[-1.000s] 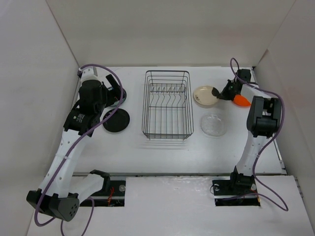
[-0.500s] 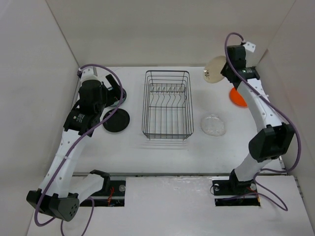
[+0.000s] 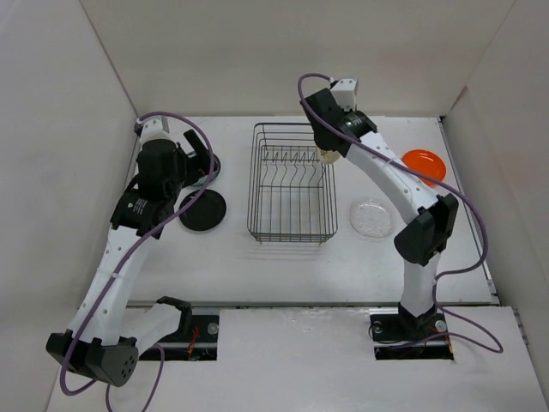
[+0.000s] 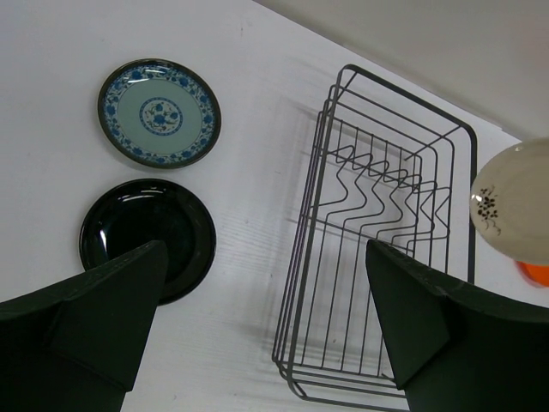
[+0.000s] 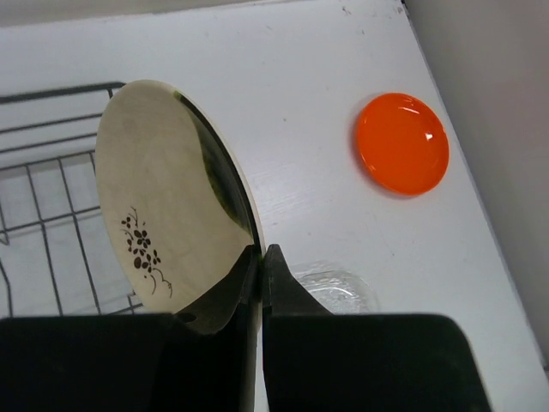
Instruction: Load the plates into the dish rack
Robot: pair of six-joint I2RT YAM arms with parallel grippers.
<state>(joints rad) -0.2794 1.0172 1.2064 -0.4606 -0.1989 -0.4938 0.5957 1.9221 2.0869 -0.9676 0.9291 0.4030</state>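
Observation:
I need to lower the cream plate (image 5: 163,197) about 7 cm and move it about 2 cm to the left, into the slots, before I open my right gripper, because the plate is over the rack's side bar beside the slots and would fall short.
The black wire dish rack (image 3: 290,225) stands mid-table with no plates in it. My right gripper (image 3: 329,148) is shut on the rim of the cream plate (image 5: 163,197), held on edge above the rack's far right corner (image 5: 60,90). The orange plate (image 3: 424,165) lies at the far right and the clear glass plate (image 3: 372,218) lies right of the rack. The black plate (image 3: 202,211) lies left of the rack. The teal plate (image 4: 159,112) lies beyond it, mostly hidden under my left arm in the top view. My left gripper (image 4: 264,247) is open and empty above them.
White walls close in the table on the left, back and right. The right arm stretches across the space between the rack and the orange plate (image 5: 401,143). The clear glass plate (image 5: 339,287) lies below the right gripper's fingers.
My right gripper has lifted the cream plate from the table at the far right and swung it left to above the rack's far right corner. The left arm has not moved.

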